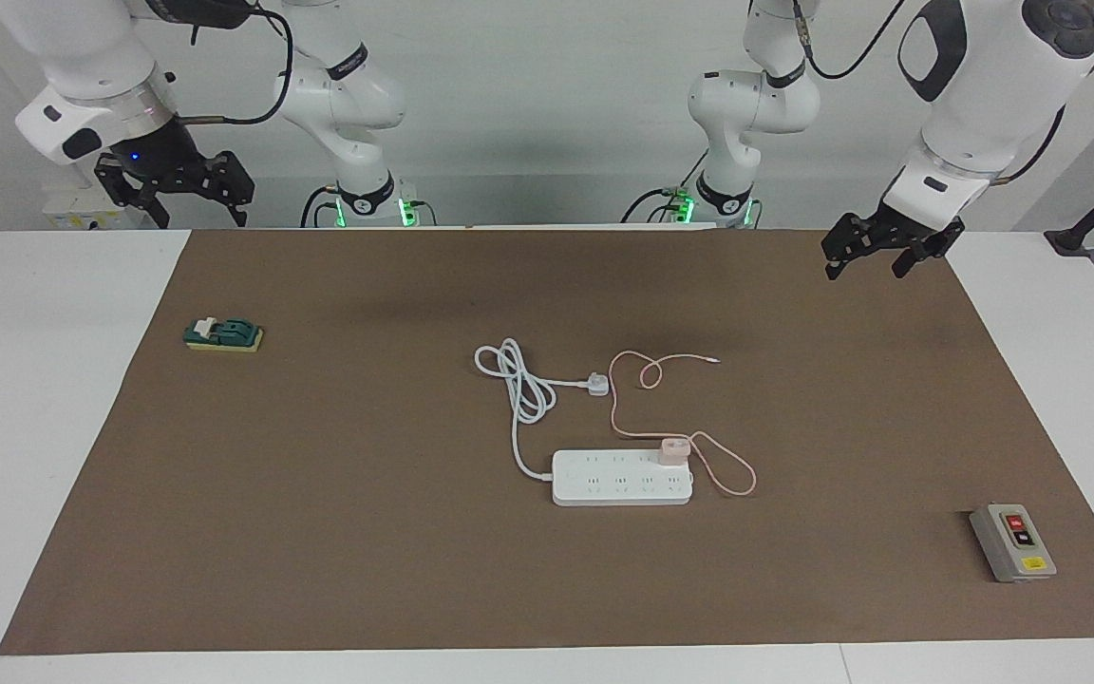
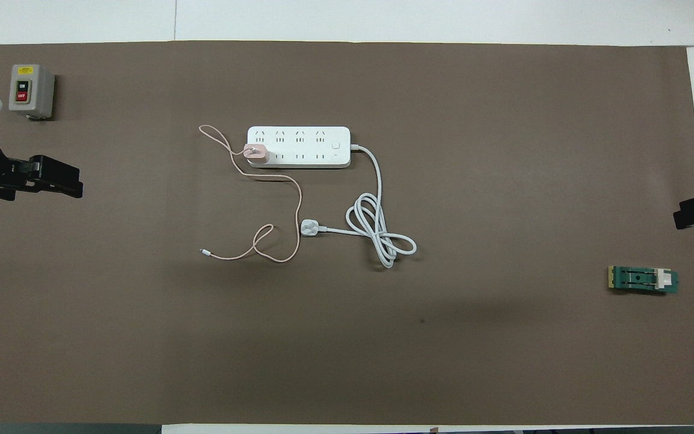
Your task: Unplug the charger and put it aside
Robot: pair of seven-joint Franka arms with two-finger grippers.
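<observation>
The thin pink cable (image 2: 298, 217) lies slack on the mat. Next, the left gripper grabs the pale pink charger by its blocky body (image 2: 256, 153) to unplug it.
The pale pink charger (image 1: 674, 448) is plugged into the end socket of the white power strip (image 1: 621, 478), at the strip's end toward the left arm. It also shows in the overhead view (image 2: 256, 153), on the strip (image 2: 299, 146). Its thin pink cable (image 1: 727, 470) loops on the mat and runs toward the robots. My left gripper (image 1: 867, 269) is open and empty, raised over the mat's edge near the left arm's base, far from the charger. My right gripper (image 1: 200, 217) is open and empty, raised at the right arm's end.
The strip's white three-pin plug (image 1: 597, 384) and coiled white cord (image 1: 518, 380) lie nearer to the robots than the strip. A green block (image 1: 224, 334) lies toward the right arm's end. A grey button box (image 1: 1012, 542) lies toward the left arm's end. A brown mat (image 1: 319, 532) covers the table.
</observation>
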